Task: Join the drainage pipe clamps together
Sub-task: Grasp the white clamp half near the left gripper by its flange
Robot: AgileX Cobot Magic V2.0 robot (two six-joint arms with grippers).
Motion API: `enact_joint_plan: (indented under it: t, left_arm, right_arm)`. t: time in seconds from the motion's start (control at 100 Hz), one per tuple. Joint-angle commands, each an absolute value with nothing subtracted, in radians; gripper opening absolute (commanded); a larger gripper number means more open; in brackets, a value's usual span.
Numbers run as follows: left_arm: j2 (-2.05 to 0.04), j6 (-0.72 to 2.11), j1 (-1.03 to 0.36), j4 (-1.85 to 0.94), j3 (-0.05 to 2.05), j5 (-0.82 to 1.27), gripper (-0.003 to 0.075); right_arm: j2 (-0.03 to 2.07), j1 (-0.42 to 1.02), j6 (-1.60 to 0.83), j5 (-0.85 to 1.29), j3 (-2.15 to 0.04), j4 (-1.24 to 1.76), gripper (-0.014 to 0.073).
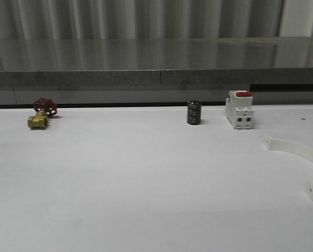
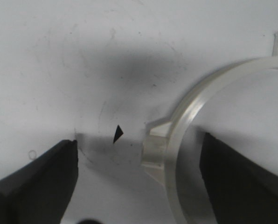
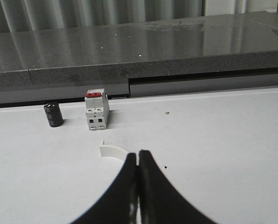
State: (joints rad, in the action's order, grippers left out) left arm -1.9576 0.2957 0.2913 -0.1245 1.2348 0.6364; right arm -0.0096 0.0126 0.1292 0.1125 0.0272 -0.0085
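I should close my left gripper now, and it would hold the clamp's side lug (image 2: 155, 150). My fingers reach down on both sides of it in the left wrist view.
One white drainage pipe clamp (image 1: 299, 153) lies on the table at the right edge of the front view, its end tab nearest me. In the left wrist view a clamp half-ring (image 2: 188, 119) lies flat on the white table. My left gripper (image 2: 139, 179) is open around it. The ring's band and side lug sit between the dark fingers (image 2: 36, 184), closer to the other finger and not touching it. My right gripper (image 3: 138, 155) is shut with nothing held. One end of a clamp (image 3: 112, 150) shows just behind its tips; the rest is hidden by the fingers.
A brass valve with a red handle (image 1: 41, 113) stands at the back left. A black cylinder (image 1: 194, 113) and a white switch with a red top (image 1: 239, 109) stand at the back right. A grey ledge (image 1: 156, 60) runs behind the table.
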Motion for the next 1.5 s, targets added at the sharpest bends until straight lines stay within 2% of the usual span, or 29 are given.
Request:
enact_joint_plan:
  t: [0.0, 0.19, 0.26, 0.37, 0.54, 0.63, 1.07, 1.29, 1.49]
  left_arm:
    - [-1.919, 0.299, 0.282, -0.141, 1.263, 0.604, 0.0533]
    - [-1.922, 0.323, 0.282, -0.149, 1.263, 0.602, 0.0531]
    - [-1.922, 0.323, 0.282, -0.149, 1.263, 0.604, 0.0507]
    - [-1.922, 0.323, 0.282, -0.149, 1.263, 0.612, 0.0379]
    - [-1.922, 0.323, 0.282, -0.151, 1.263, 0.613, 0.0067]
    - [-1.922, 0.323, 0.282, -0.151, 1.263, 0.613, -0.0021]
    - [-1.800, 0.307, 0.223, -0.299, 1.264, 0.715, -0.0021]
    - [-1.695, 0.105, 0.063, -0.267, 1.264, 0.762, -0.0021]
    - [-1.690, -0.097, -0.159, -0.149, 1.264, 0.764, -0.0020]
  right_arm:
    - [-0.029, 0.009, 0.121, 0.033, 0.010, -0.015, -0.0067]
    - [-0.029, 0.009, 0.121, 0.033, 0.010, -0.015, -0.0067]
    - [-0.029, 0.009, 0.121, 0.033, 0.010, -0.015, -0.0067]
    - [-0.029, 0.009, 0.121, 0.033, 0.010, -0.015, -0.0067]
    - [-0.029, 0.009, 0.121, 0.033, 0.010, -0.015, -0.0067]
    - [-0.029, 0.009, 0.121, 0.033, 0.010, -0.015, -0.0067]
    - [-0.029, 0.009, 0.121, 0.033, 0.010, -0.015, -0.0067]
    - [-0.029, 0.009, 0.121, 0.033, 0.010, -0.015, -0.0067]
    - [-0.029, 0.009, 0.121, 0.033, 0.010, -0.015, -0.0067]
